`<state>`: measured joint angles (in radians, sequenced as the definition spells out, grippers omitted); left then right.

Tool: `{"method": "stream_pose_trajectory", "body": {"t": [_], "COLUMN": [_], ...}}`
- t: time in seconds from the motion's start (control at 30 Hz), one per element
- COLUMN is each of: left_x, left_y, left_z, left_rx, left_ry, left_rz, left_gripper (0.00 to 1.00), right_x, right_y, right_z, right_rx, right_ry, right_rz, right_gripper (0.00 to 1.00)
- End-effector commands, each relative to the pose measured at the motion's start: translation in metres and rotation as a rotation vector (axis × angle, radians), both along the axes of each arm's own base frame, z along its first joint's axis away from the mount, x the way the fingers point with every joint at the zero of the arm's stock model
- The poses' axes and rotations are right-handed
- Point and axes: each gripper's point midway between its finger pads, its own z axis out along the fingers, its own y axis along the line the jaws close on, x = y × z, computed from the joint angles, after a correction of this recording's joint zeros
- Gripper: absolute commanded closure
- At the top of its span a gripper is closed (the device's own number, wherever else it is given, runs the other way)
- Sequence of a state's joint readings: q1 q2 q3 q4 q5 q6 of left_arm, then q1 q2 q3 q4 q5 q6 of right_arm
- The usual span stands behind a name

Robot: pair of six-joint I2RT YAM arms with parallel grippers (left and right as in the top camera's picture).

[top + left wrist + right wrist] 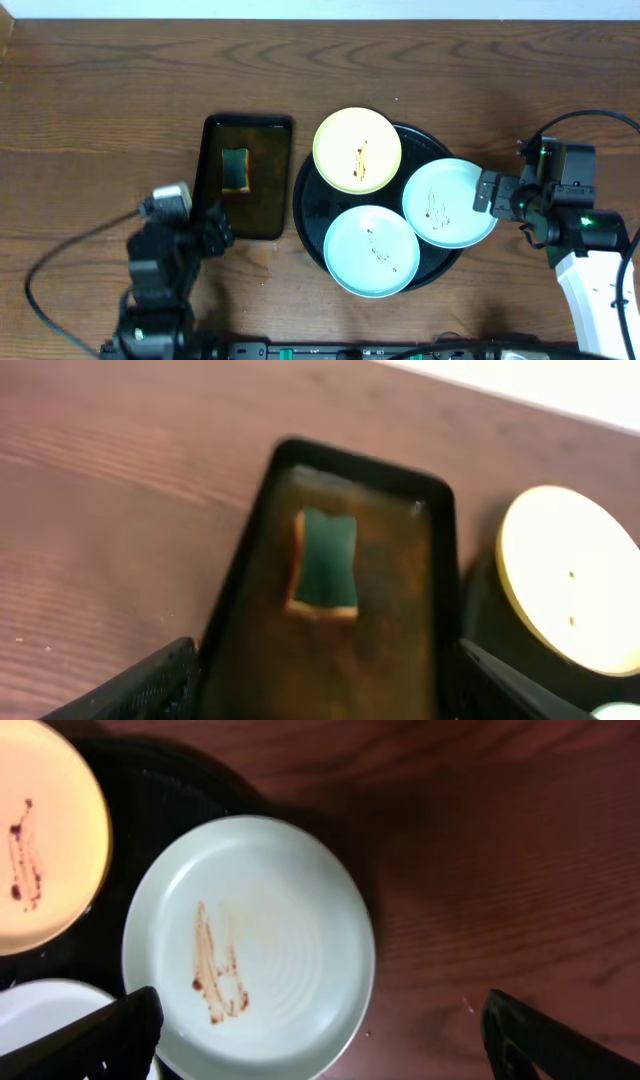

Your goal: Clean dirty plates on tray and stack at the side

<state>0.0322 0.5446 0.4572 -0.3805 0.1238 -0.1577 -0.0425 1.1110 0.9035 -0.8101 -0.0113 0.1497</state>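
Note:
My left gripper is going to grab the sponge across its green top (235, 169) (327, 560) next. The sponge's orange bottom then stays free to wipe the dirty plates.
Three smeared plates lie on the round black tray (310, 205): a pale yellow plate (357, 150) at the back, a mint-blue plate (371, 251) at the front, and a mint-blue plate (450, 202) hanging over the tray's right rim. My right gripper (488, 192) is open and empty at that right plate's right edge; the plate (250, 945) fills the right wrist view between the fingers (325, 1040). My left gripper (218, 225) is open and empty over the near end of the rectangular tray; its fingers (320, 690) straddle that tray in the left wrist view.
A dark rectangular tray (244, 176) with a green sponge (236, 168) stands left of the round tray; the sponge (324, 563) also shows in the left wrist view. Bare wooden table (90, 120) lies to the left and back. Cables trail from both arms.

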Motion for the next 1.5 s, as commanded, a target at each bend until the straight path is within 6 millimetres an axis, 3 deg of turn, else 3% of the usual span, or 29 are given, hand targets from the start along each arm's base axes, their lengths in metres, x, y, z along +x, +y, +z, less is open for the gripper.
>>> {"method": "stream_pose_trajectory", "body": {"t": [0.0,0.3,0.6,0.8,0.97,1.17,1.47], "left_x": [0.027,0.08,0.106,0.12,0.121,0.118,0.116], "left_y": [-0.011,-0.01,-0.013,-0.029,-0.02,-0.018,-0.018], "left_z": [0.012,-0.014,-0.055,-0.091,-0.119,-0.137,-0.139], "left_rx": [-0.035,-0.025,-0.034,0.012,0.092,0.1,0.099], "left_ry": [0.123,0.407,0.461,0.509,0.572,0.616,0.628], "left_rz": [-0.068,-0.094,-0.098,-0.166,-0.122,-0.116,-0.117], "left_gripper": [0.21,0.21,0.23,0.24,0.33,0.38,0.72], "right_x": [0.003,0.004,0.005,0.005,0.005,0.005,0.005], "right_y": [-0.003,-0.001,-0.001,-0.001,-0.001,-0.001,-0.001], "right_z": [0.006,0.006,0.007,0.007,0.007,0.007,0.007], "right_rx": [0.016,0.024,0.024,0.024,0.024,0.024,0.024], "right_ry": [-0.016,-0.019,-0.022,-0.022,-0.022,-0.022,-0.022], "right_rz": [-0.018,-0.013,-0.013,-0.013,-0.013,-0.013,-0.013], "right_gripper": [0.01,0.01,0.01,0.01,0.01,0.01,0.01]}}
